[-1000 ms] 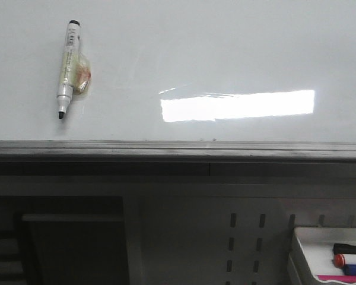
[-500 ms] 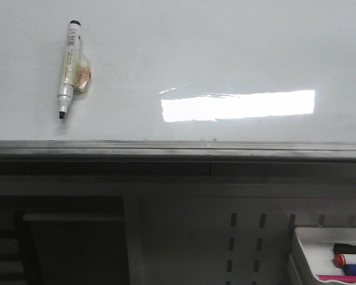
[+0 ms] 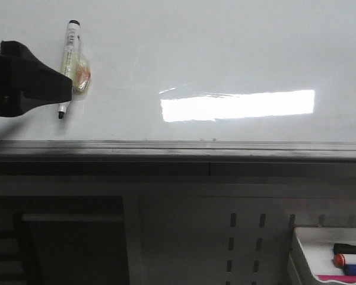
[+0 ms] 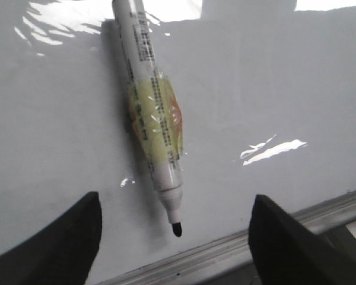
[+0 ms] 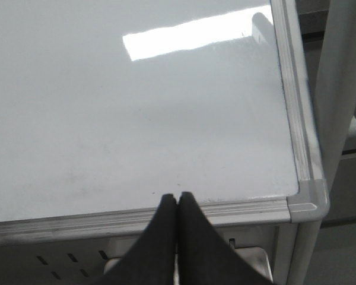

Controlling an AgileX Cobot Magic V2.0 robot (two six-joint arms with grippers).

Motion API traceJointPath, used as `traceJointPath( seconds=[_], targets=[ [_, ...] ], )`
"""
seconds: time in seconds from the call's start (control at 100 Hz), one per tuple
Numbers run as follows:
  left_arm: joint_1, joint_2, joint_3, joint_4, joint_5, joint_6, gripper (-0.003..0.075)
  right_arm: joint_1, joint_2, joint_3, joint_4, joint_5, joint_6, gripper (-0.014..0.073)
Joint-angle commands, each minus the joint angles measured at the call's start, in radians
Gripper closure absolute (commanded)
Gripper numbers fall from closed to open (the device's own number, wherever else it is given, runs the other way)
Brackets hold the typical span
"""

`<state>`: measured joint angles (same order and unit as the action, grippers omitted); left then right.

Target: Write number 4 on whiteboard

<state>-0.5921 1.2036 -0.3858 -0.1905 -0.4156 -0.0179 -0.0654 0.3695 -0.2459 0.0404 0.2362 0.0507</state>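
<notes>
My left gripper's fingers are still above the pen's lower body (image 4: pixel 165 174), so it is too early to close. My left gripper should move about 4 cm toward the pen's middle and lower about 2 cm first, then close on the pen.
The whiteboard (image 3: pixel 225 53) is glossy white with a bright rectangular glare and a grey edge rail (image 3: pixel 178 148). No number 4 shows on it. A white marker pen (image 3: pixel 72 44) with a yellowish tape wad round its middle lies on the board at the left, its black tip toward the rail. My left gripper (image 3: pixel 56 89) is a dark shape covering the pen's lower part. In the left wrist view my left gripper (image 4: pixel 175 199) is open wide, and the pen (image 4: pixel 151 119) lies between the fingers, untouched. My right gripper (image 5: pixel 178 197) is shut and empty over the rail near the board's corner (image 5: pixel 305 199).
A small white tray (image 3: pixel 302 249) at the lower right holds several markers, one with a red cap (image 3: pixel 342 259). A perforated grey panel (image 3: pixel 243 237) sits below the rail. A grey post (image 5: pixel 338 89) stands beside the board's corner.
My left gripper has come into the front view from the left and now covers the pen's lower part. The pen and the board have not changed.
</notes>
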Motion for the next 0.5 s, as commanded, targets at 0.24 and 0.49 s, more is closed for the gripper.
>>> traceJointPath(
  seconds=[0.24, 0.49],
  targets=[
    [-0.007, 0.095, -0.098, -0.009, -0.123, -0.02, 0.0237, 0.0, 0.012, -0.035, 0.0, -0.055, -0.001, 0.0658],
    [-0.007, 0.148, -0.103, -0.02, -0.142, -0.02, 0.0256, 0.0, 0.012, -0.035, 0.002, -0.062, -0.001, 0.0658]
  ],
)
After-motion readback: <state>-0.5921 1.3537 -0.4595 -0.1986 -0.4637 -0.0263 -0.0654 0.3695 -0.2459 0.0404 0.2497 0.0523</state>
